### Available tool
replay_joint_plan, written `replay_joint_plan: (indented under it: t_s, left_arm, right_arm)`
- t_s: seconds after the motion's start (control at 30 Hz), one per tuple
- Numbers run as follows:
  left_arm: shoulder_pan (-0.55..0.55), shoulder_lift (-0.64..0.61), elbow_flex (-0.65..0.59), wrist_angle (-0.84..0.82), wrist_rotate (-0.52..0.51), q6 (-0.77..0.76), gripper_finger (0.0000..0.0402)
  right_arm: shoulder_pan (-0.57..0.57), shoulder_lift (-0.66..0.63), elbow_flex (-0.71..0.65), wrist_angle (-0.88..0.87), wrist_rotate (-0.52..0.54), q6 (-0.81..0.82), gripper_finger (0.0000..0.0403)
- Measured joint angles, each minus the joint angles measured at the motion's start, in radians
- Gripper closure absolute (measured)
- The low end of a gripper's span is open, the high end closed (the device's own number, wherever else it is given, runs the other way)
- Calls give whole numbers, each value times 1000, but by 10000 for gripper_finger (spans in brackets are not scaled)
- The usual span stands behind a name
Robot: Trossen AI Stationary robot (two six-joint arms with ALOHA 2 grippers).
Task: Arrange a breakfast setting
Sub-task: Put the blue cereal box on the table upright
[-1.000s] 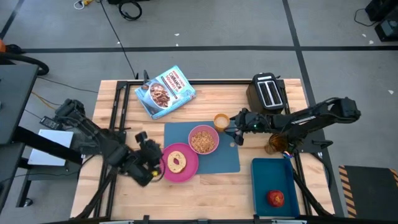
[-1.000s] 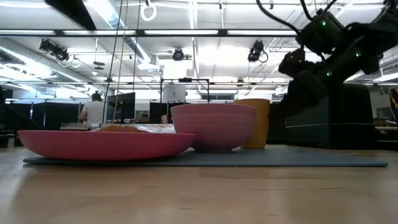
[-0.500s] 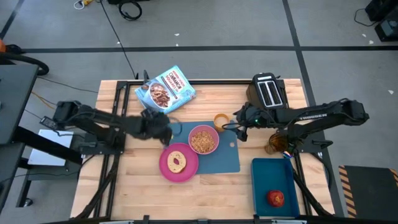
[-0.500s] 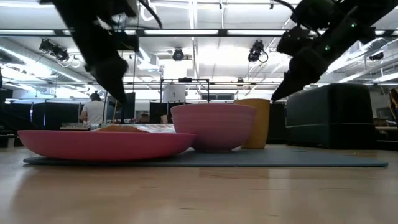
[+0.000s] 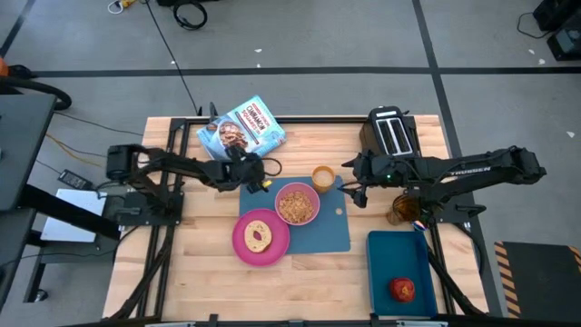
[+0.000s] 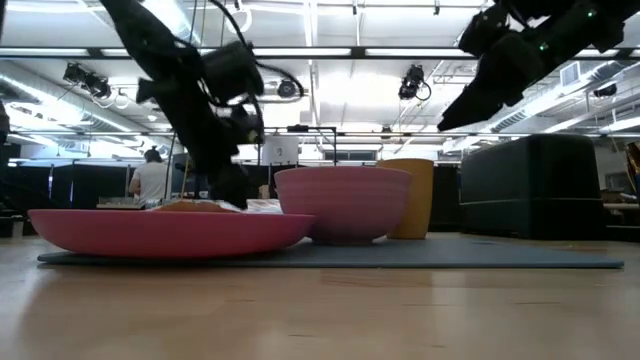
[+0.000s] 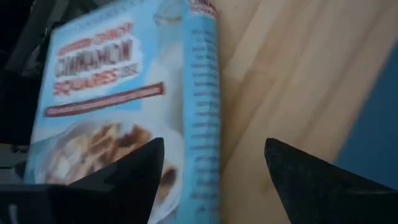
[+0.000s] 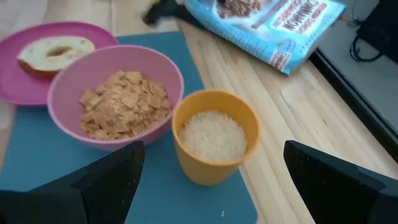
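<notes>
The left gripper should next grab the cereal box by its narrow printed side (image 5: 265, 152), so that it can stand the box upright beside the blue mat (image 5: 320, 229).
A blue mat (image 5: 320, 229) lies mid-table. On it stand a pink bowl (image 5: 296, 203) of cereal and an amber cup (image 5: 322, 176), its contents pale and grainy (image 8: 213, 135). A pink plate (image 5: 260, 238) carrying a bagel (image 5: 259, 236) overlaps the mat's near left corner. A red apple (image 5: 403, 289) sits in a darker blue tray (image 5: 398, 259) at the near right. My left gripper (image 5: 261, 175) is open between the mat's far left corner and a cereal box (image 7: 118, 93). My right gripper (image 5: 349, 188) is open, raised just right of the cup (image 8: 213, 144).
The cereal box (image 5: 241, 133) lies flat at the far left of the table. A black toaster (image 5: 390, 134) stands at the far right. An amber jar (image 5: 404, 211) stands under my right arm. Bare wood shows along the near edge left of the tray.
My left gripper has swung from beside the plate's left rim toward the far edge and the right, coming down next to the cereal box at the mat's far left corner. My right gripper has risen a little beside the cup.
</notes>
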Motion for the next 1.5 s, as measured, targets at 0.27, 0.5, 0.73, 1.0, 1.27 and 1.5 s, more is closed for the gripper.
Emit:
replay_joint_plan:
  t_s: [0.27,0.5,0.73,1.0,1.27,1.5]
  left_arm:
    - [2,217,82,-8,-177,-11,114]
    - [38,272,128,-55,-155,-107,114]
    - [112,276,166,-218,-124,-216,122]
    - [131,276,165,-231,-115,-156,186]
    - [139,276,164,-229,-148,-153,281]
    - [105,267,161,-231,-213,-163,354]
  right_arm:
    - [46,-28,0,-1,41,8,9]
    - [52,-34,0,-11,36,8,9]
    - [52,-40,0,-23,14,0,9]
    - [52,-41,0,-29,6,-22,9]
    - [52,-41,0,-29,5,-26,9]
    - [52,-41,0,-29,5,-26,9]
